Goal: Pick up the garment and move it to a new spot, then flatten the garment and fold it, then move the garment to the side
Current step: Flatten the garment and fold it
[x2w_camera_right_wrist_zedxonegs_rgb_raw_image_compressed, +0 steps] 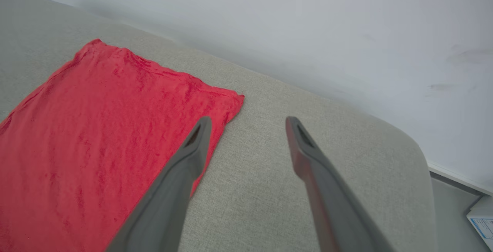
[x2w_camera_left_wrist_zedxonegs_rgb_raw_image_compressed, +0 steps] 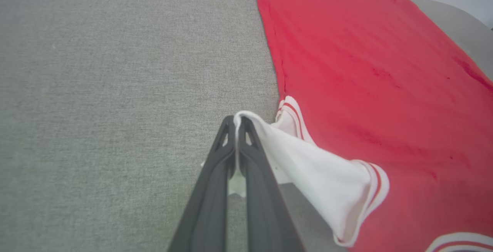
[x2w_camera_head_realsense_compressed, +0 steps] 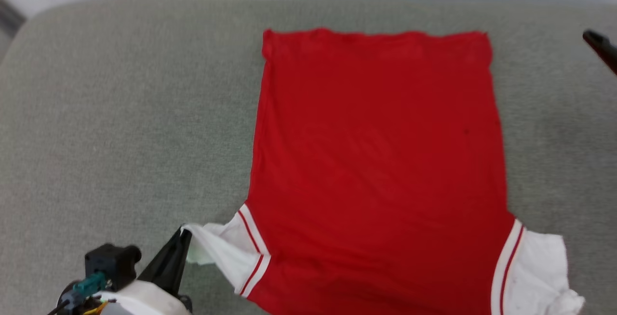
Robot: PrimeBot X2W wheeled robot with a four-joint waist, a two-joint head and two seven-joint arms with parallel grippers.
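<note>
Next, my right gripper takes hold of it by its red hem corner (x2w_camera_head_realsense_compressed: 482,42), to fold the garment lengthwise along with the garment's pinched white sleeve (x2w_camera_head_realsense_compressed: 222,248).
The garment (x2w_camera_head_realsense_compressed: 378,161) lies spread flat on the grey cushion, plain red side up, hem at the far end and white sleeves toward me. My left gripper (x2w_camera_head_realsense_compressed: 182,232) is shut on the tip of the left white sleeve (x2w_camera_head_realsense_compressed: 226,252), pulled out sideways. The left wrist view shows the same pinch: the gripper (x2w_camera_left_wrist_zedxonegs_rgb_raw_image_compressed: 237,118) with the sleeve (x2w_camera_left_wrist_zedxonegs_rgb_raw_image_compressed: 316,175) stretched taut from it. My right gripper (x2w_camera_right_wrist_zedxonegs_rgb_raw_image_compressed: 248,123) hovers open and holds nothing, just beyond the far right hem corner (x2w_camera_right_wrist_zedxonegs_rgb_raw_image_compressed: 231,99). One right fingertip (x2w_camera_head_realsense_compressed: 597,40) shows at the head view's right edge. The right sleeve (x2w_camera_head_realsense_compressed: 535,271) lies rumpled.
The grey fabric cushion (x2w_camera_head_realsense_compressed: 125,122) has broad bare room left of the garment and a narrower strip on the right. A pale wall (x2w_camera_right_wrist_zedxonegs_rgb_raw_image_compressed: 308,24) rises behind the cushion's far edge. A white box (x2w_camera_right_wrist_zedxonegs_rgb_raw_image_compressed: 481,221) sits on the floor past the cushion's corner.
</note>
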